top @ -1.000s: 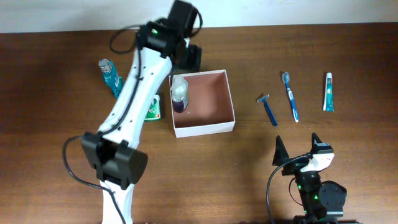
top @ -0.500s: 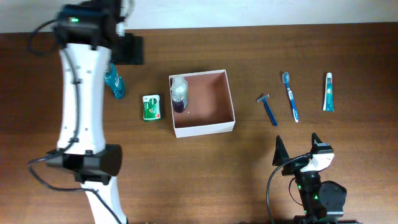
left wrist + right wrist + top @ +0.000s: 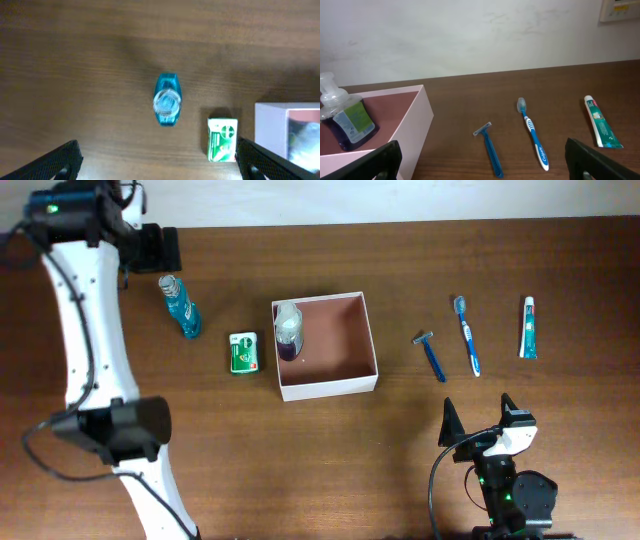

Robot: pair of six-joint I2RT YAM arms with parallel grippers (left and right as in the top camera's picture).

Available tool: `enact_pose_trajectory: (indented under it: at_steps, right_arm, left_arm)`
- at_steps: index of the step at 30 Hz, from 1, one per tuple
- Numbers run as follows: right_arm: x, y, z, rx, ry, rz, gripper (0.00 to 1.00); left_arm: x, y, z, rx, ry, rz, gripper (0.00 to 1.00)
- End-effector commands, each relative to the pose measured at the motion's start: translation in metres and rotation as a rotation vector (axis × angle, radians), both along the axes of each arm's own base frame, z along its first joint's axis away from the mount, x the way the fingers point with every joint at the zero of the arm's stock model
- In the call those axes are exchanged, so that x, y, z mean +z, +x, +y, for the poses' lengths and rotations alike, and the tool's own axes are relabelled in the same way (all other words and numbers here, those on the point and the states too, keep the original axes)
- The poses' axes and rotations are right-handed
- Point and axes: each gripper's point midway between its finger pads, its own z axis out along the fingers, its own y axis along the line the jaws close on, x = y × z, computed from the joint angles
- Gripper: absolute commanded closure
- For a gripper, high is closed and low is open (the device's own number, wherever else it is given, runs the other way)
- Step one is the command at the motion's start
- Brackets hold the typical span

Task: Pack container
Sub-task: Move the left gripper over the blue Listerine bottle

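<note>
I should put the blue bottle base first into the white-sided container, so my left gripper will next grab it by its end with the cap (image 3: 170, 284).
The container (image 3: 330, 387), a square box with white walls and a reddish-brown inside, sits mid-table and holds a pump bottle of purple liquid (image 3: 288, 330) at its left side. A blue bottle (image 3: 181, 305) and a small green box (image 3: 243, 352) lie on the table left of it. My left gripper (image 3: 150, 250) is open and empty at the far left back, above the blue bottle (image 3: 166, 100), with the green box (image 3: 221, 139) and the container's wall (image 3: 272, 125) to its right. My right gripper (image 3: 480, 420) is open and empty near the front edge.
A blue razor (image 3: 431, 355), a blue toothbrush (image 3: 467, 335) and a toothpaste tube (image 3: 527, 327) lie right of the container. The right wrist view shows the razor (image 3: 490, 147), toothbrush (image 3: 532, 132), toothpaste (image 3: 601, 122), the container (image 3: 410, 125) and a white wall behind.
My left arm has swung from over the container's left side to the far left back corner, uncovering the green box and blue bottle. The right arm has not moved.
</note>
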Motion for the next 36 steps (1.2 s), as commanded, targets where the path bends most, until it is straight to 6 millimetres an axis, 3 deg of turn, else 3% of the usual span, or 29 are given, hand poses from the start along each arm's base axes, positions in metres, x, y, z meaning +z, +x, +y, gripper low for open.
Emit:
enact_pose_trajectory:
  at_steps: [1, 8, 12, 36]
  right_arm:
    - [-0.002, 0.0, 0.0, 0.005, -0.006, 0.0, 0.02]
    - [-0.002, 0.0, 0.0, 0.005, -0.006, 0.0, 0.01]
    - [-0.002, 0.0, 0.0, 0.005, -0.006, 0.0, 0.01]
    - [-0.002, 0.0, 0.0, 0.005, -0.006, 0.0, 0.01]
  left_arm:
    - [-0.044, 0.014, -0.004, -0.04, -0.017, 0.084, 0.01]
    - [-0.099, 0.022, -0.003, -0.039, -0.03, 0.2, 0.01]
    - [-0.117, 0.025, -0.003, -0.039, -0.032, 0.229, 0.01]
    - [-0.143, 0.026, -0.004, -0.04, -0.038, 0.279, 0.04]
